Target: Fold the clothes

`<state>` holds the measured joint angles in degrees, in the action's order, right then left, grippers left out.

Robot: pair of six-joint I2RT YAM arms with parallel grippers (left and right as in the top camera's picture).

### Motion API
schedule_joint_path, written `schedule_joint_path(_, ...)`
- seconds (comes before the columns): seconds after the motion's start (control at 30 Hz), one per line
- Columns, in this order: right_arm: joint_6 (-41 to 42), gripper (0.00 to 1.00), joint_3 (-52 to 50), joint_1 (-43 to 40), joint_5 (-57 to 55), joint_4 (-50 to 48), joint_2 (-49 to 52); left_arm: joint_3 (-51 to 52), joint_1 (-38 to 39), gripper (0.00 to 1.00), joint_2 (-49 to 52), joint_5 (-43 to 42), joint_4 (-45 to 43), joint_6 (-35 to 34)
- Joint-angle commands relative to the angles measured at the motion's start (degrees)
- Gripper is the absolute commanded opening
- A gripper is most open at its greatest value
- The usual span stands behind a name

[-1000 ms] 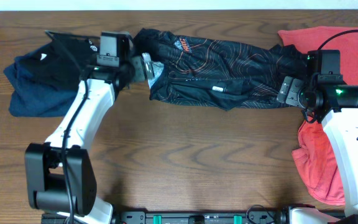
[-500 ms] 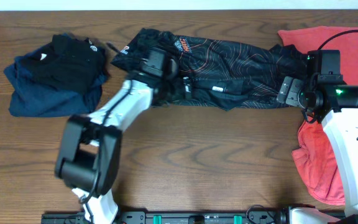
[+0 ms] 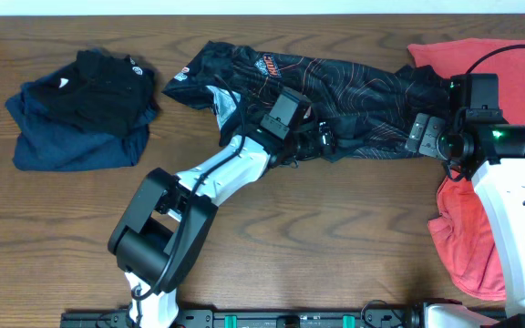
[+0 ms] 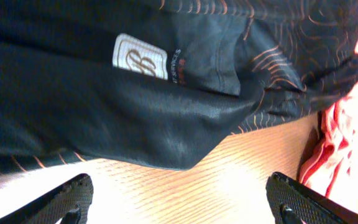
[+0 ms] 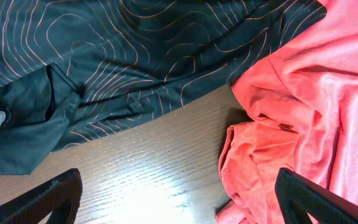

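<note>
The left gripper grabs the black jersey by its loose near edge (image 4: 178, 154) beside the white label (image 4: 140, 57) next, to spread it for folding.
The clothes are a black jersey (image 3: 335, 87) with thin orange contour lines, stretched and bunched along the table's far side, and a coral-red garment (image 3: 481, 64) at the right. My left gripper (image 3: 320, 142) hangs at the jersey's near edge in mid-table, open. In the left wrist view its fingers (image 4: 67, 200) stand wide over bare wood, the jersey (image 4: 104, 112) with its white label (image 4: 140, 57) just beyond them. My right gripper (image 3: 424, 133) hovers open at the jersey's right end. Its fingertips (image 5: 316, 200) straddle wood between the jersey (image 5: 135, 56) and the coral-red garment (image 5: 316, 106).
A folded pile of navy and black garments (image 3: 80, 114) lies at the far left. The coral-red garment runs down the right edge under the right arm (image 3: 509, 210). The left arm (image 3: 217, 173) reaches diagonally across the middle of the wooden table (image 3: 335, 237).
My left arm has swung from the jersey's left end rightward along its near edge to mid-table. The jersey's left end now lies flat. The right arm has not moved.
</note>
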<state>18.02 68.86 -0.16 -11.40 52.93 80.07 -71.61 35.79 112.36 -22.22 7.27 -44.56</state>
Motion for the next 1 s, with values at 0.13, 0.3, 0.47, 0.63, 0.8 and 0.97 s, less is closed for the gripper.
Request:
schedule_joint_path(0.13,0.13,0.98,0.83,-0.31,-0.44,0.44,-0.68,0.2,1.36,0.91,4.63,1.92,-4.17,-12.59)
schedule_joint_path(0.3,-0.11,0.98,0.83,-0.31,-0.83,0.68,-0.68,0.17,1.42,0.89,5.27,2.03,-5.57,-13.2)
schedule_joint_path(0.47,-0.11,0.98,0.83,-0.31,-0.83,0.66,-0.68,0.17,1.42,0.88,5.27,1.9,-9.22,-13.22)
schedule_joint_path(0.63,-0.11,0.98,0.83,-0.31,-0.83,0.68,-0.68,0.17,1.42,0.88,5.27,1.9,-10.86,-13.25)
schedule_joint_path(0.8,-0.09,0.98,0.83,-0.31,-0.83,0.68,-0.68,0.17,1.68,0.88,5.33,1.95,-10.75,-13.18)
schedule_joint_path(0.97,-0.11,0.98,0.83,-0.31,-0.83,0.72,-0.68,0.2,2.62,0.88,6.6,1.99,-10.58,-13.22)
